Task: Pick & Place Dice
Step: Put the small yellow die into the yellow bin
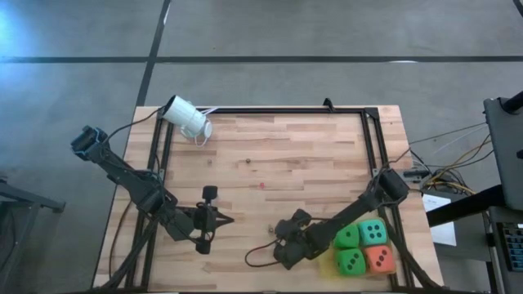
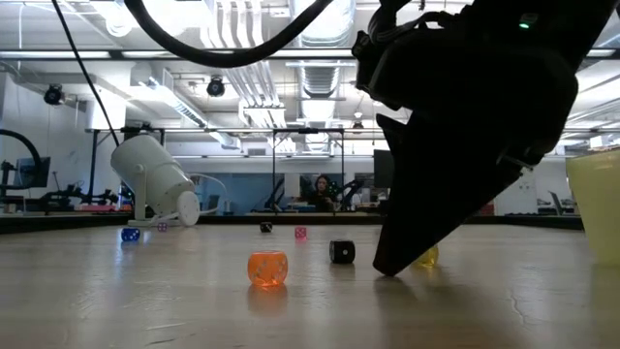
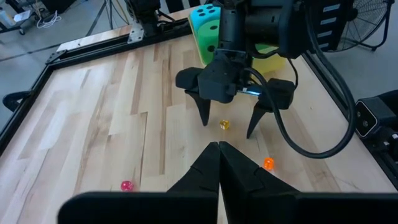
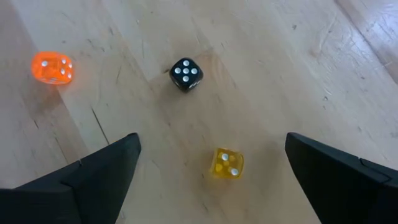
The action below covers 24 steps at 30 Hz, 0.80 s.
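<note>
My right gripper grips the yellow die by its opposite sides next, to place it in the pale yellow container.
Three small dice lie on the wooden table near its front: a yellow one (image 4: 227,163), a black one (image 4: 185,74) and an orange one (image 4: 53,67). My right gripper (image 4: 212,142) is open and points steeply down, one finger on each side of the yellow die (image 3: 224,124) without touching it. Several big soft dice, two green (image 1: 347,237), one teal (image 1: 373,233) and one orange-red (image 1: 380,260), sit by the near right corner. My left gripper (image 3: 219,146) waits shut above the table, left of the right gripper (image 1: 276,245).
A white camera-like cylinder (image 1: 186,117) stands at the far left corner. A pink die (image 3: 127,185) and a blue die (image 2: 130,234) lie farther off. A pale yellow container (image 2: 596,204) stands by the big dice. A black frame (image 1: 372,139) borders the table.
</note>
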Tool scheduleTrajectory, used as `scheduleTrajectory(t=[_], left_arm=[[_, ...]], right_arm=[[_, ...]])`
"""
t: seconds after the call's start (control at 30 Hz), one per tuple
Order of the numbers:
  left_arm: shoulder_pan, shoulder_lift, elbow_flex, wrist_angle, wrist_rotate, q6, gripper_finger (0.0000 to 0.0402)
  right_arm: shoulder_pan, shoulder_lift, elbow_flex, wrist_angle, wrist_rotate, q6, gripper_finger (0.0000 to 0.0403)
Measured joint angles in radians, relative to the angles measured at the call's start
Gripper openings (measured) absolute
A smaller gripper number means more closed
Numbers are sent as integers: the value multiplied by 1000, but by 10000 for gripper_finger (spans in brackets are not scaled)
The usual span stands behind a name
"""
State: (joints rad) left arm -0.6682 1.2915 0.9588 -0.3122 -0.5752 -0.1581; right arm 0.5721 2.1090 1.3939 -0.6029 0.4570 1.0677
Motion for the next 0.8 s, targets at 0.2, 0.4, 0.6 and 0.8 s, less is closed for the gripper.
scheduleTrajectory(t=[0.2,0.4,0.6,0.8], left_arm=[[0,0,0,0,0,0,6],[0,0,0,0,0,0,6],[-1,0,0,0,0,0,6],[-1,0,0,0,0,0,6]], right_arm=[[0,0,-7,8,-3,6,358],[-1,0,-8,6,-8,43,293],[-1,0,-9,-4,-9,62,232],[-2,0,-9,-5,-8,58,180]])
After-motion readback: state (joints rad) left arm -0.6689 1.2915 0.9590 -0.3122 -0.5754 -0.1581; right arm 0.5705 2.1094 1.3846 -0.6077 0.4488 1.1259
